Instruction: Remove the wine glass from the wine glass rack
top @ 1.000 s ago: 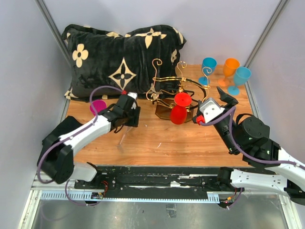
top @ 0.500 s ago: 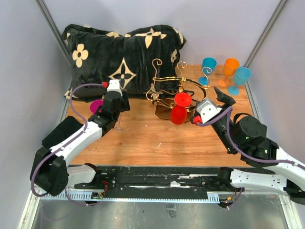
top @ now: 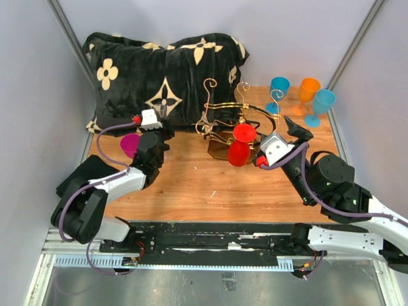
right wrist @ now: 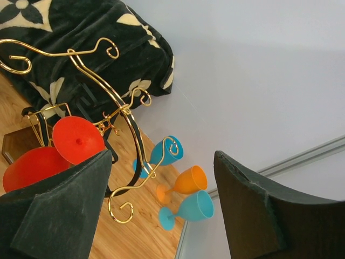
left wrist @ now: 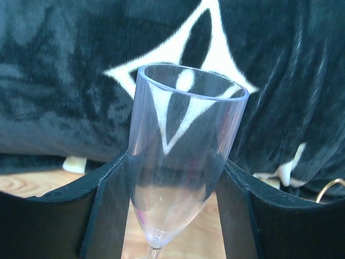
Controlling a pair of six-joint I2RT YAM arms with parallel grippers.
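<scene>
The left gripper needs to keep holding the clear wine glass [left wrist: 183, 140] above the table in front of the pillow, because the glass would fall beside its place if the gripper opened now. It should first lower the glass about 5 cm and move it about 4 cm to the right, then let go.
The gold wire wine glass rack [top: 224, 118] stands on its dark base at the table's back middle. A red wine glass [top: 241, 144] hangs upside down from it, also in the right wrist view [right wrist: 73, 141]. My left gripper [left wrist: 175, 162] is shut on the bowl of a clear wine glass [left wrist: 183, 140], rim up, close in front of the black pillow. In the top view the left gripper [top: 156, 131] sits left of the rack and the clear glass shows faintly against the pillow. My right gripper [top: 287, 135] hangs open just right of the rack, nothing between its fingers [right wrist: 81, 189].
A black pillow [top: 159, 76] with cream flower motifs fills the back left. A magenta glass [top: 130, 144] stands by the left arm. Two blue glasses [top: 278, 89] [top: 319, 105] and an orange glass [top: 307, 92] stand at the back right corner. Grey walls close in on both sides.
My left arm has swung back and left toward the pillow, carrying the clear glass and turning it upright. The right arm has hardly moved.
</scene>
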